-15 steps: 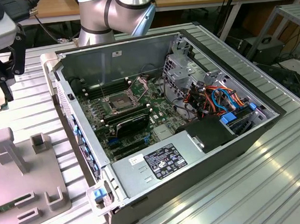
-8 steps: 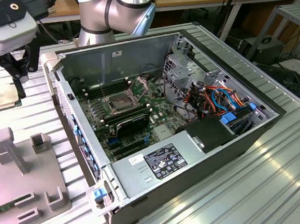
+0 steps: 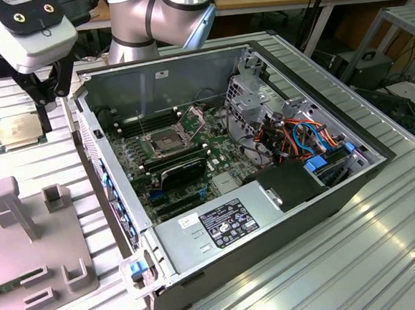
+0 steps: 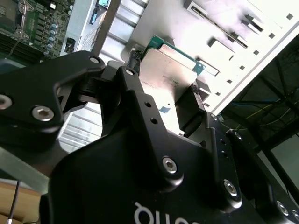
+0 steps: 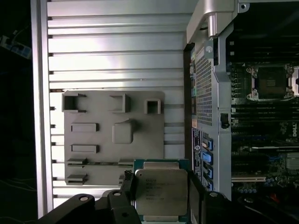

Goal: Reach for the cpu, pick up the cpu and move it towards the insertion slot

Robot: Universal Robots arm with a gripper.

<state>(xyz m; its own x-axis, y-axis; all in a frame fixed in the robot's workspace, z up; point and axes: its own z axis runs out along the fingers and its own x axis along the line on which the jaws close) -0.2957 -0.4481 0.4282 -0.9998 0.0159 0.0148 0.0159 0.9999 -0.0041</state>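
My gripper already holds the cpu (image 3: 18, 129) by its straight, facing green side edges and should carry it over the open computer case next, since the empty cpu socket is in there.
The cpu (image 3: 15, 130), a pale tan-gold square chip in a green-edged holder, is held above the ribbed table at the exterior view's left, outside the computer case. My gripper (image 3: 51, 103) hangs just above it with its black fingers closed on its side edges. In both wrist views the cpu (image 5: 161, 191) (image 4: 168, 74) sits between the two fingers (image 5: 128, 186), and they grip it. The insertion slot (image 3: 165, 140) (image 5: 272, 83), a silvery frame with a dark centre, lies on the green motherboard inside the case, well to the exterior view's right of the gripper.
The open case's metal wall (image 3: 90, 128) stands between the chip and the socket. A grey fixture plate (image 3: 27, 241) (image 5: 114, 126) with raised blocks lies near the chip. Inside the case are a drive cage (image 3: 250, 98), coloured cables (image 3: 303, 137) and a power supply (image 3: 220, 222).
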